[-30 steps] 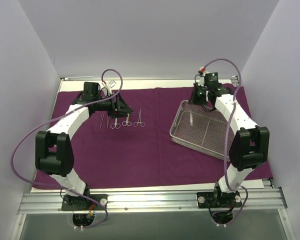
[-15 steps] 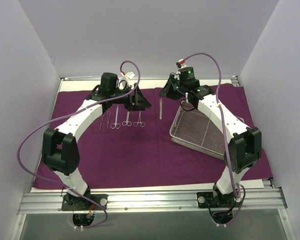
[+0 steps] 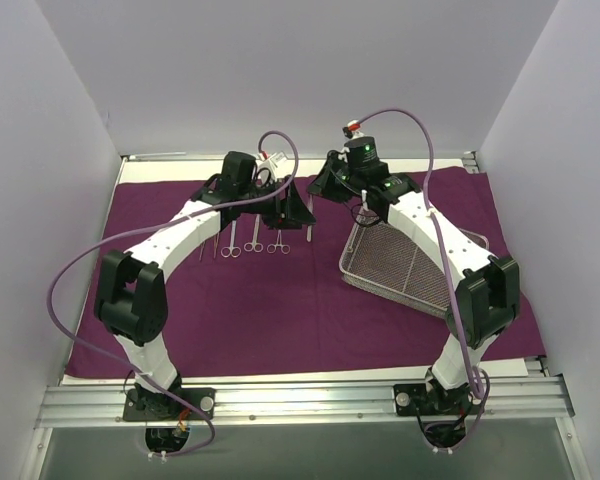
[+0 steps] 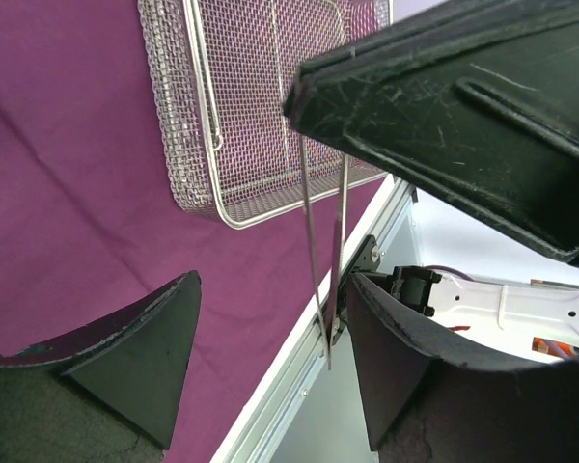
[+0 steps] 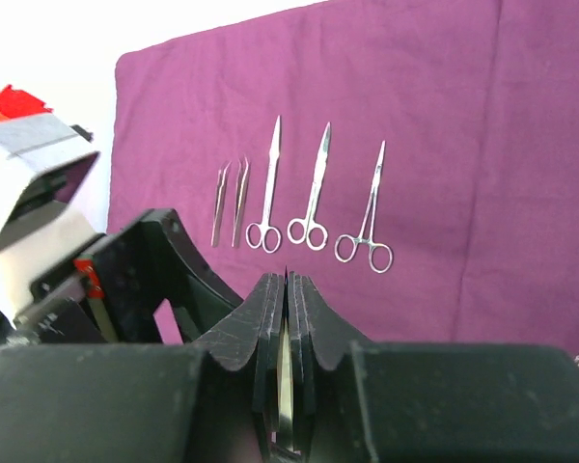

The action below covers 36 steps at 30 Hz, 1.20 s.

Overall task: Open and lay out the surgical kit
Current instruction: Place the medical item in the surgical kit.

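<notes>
My left gripper grabs the hanging tweezers near their loose joined end [image 3: 309, 231] [image 4: 328, 326] next, to lay them beside the row, since my right gripper holds them by the tip end.
The dark purple cloth [image 3: 280, 300] lies spread flat on the table. The silver wire-mesh tray [image 3: 410, 260] sits on its right side and also shows in the left wrist view [image 4: 261, 106]. My right gripper [image 3: 323, 185] [image 5: 286, 280] is shut on slim silver tweezers [image 3: 309, 230] [image 5: 286, 386], which hang down above the cloth. My left gripper [image 3: 298, 212] [image 4: 273, 280] is open, with the hanging tweezers [image 4: 318, 251] between its jaws, close to the right finger [image 4: 405, 376]. Two tweezers [image 5: 230, 203] and three scissor-handled instruments [image 5: 314, 188] lie in a row on the cloth.
The laid-out row [image 3: 245, 240] lies just left of the two grippers. White walls close in the left, right and back. A metal rail [image 3: 300, 400] runs along the near edge.
My right gripper has lifted the tweezers out of the tray and carried them left. My left gripper has moved right from the row, and its open jaws now stand around the tweezers.
</notes>
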Available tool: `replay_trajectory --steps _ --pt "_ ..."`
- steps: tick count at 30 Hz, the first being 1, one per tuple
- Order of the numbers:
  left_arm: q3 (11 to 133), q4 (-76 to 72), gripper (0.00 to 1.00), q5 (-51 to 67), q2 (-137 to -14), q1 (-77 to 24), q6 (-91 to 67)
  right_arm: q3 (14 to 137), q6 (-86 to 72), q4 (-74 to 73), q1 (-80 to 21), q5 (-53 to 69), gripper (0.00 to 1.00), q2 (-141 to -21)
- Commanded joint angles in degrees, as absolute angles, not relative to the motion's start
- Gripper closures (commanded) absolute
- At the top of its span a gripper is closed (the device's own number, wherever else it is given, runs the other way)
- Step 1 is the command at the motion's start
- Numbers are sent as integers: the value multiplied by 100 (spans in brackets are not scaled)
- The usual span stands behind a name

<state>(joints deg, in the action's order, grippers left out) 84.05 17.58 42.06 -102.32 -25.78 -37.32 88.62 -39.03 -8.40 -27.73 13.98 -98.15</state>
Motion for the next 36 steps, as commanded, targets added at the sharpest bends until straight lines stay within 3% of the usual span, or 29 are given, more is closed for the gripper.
replay_trajectory --steps 1,7,10,18,20,21,24,29,36 --pt "8719 1644 30 4096 -10204 -2628 -3735 9053 -3981 -659 -2795 1424 100 -9809" --pt "8657 1512 31 4131 -10265 -2654 -3806 8991 -4008 -598 -2812 1485 100 -9809" --pt "8806 1661 42 4148 -10371 -2663 -3736 9018 -4008 -571 -2830 1538 100 -9826" --pt "9044 1880 98 4254 -10556 -2663 -3621 9106 -3999 -633 -2900 1547 100 -9879" --pt "9096 2266 98 4123 -10538 -2602 -3394 9184 -3964 -764 -2900 1416 81 -9888" --pt "9123 2476 98 4000 -10521 -2567 -3123 9237 -3868 -1026 -2874 1145 59 -9879" --pt "9097 3259 98 3456 -10354 -2321 -2517 9465 -3561 -1571 -2708 609 34 -9827" --pt "8894 4489 98 2149 -10248 -1549 -1392 9361 -3077 -2038 -2382 27 13 -9545" --pt "9061 5229 98 705 -10511 -538 -546 8642 -2883 -2136 -1890 -88 9 -8992"
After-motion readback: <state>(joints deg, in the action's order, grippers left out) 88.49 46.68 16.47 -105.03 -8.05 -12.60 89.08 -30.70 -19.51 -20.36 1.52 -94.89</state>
